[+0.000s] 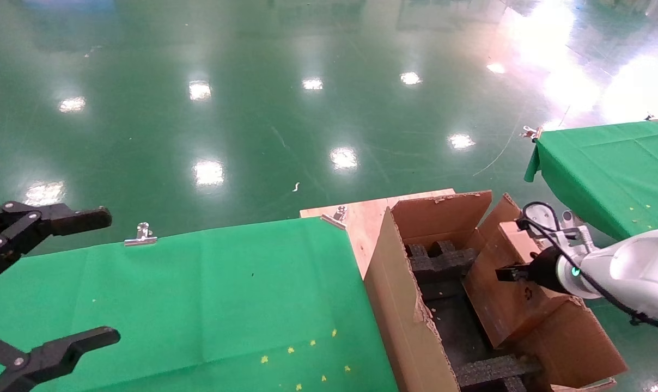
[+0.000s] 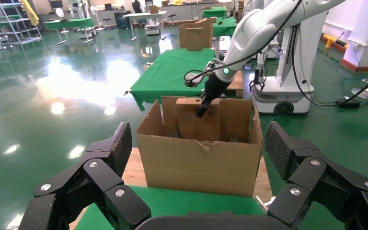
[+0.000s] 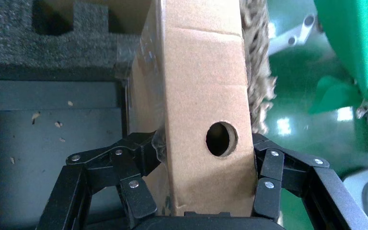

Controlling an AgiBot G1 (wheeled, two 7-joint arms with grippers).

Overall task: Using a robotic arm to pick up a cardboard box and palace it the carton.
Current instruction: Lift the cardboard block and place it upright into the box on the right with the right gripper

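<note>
The cardboard box's lower edge (image 1: 481, 316) is still above the carton's black bottom. My right gripper needs to lower the cardboard box before it lets go.
The cardboard box (image 1: 503, 310) is held upright partway into the carton (image 1: 400, 305), against its right side. My right gripper (image 1: 511, 271) on the white robotic arm (image 1: 628, 267) is shut on it. In the right wrist view the black fingers (image 3: 141, 155) press both wide faces of the box (image 3: 196, 86), and the round hole in its narrow face faces the camera. Black foam blocks (image 1: 440, 261) line the carton's floor beside the box. My left gripper (image 1: 111, 276) hangs open at the far left over the green table, holding nothing.
A green-covered table (image 1: 198, 299) lies left of the carton, which sits on a wooden board (image 1: 361, 218). A second green table (image 1: 617, 169) stands behind the right arm. Metal clips (image 1: 141, 234) hold the cloth. The carton's right flap (image 1: 579, 343) hangs outward.
</note>
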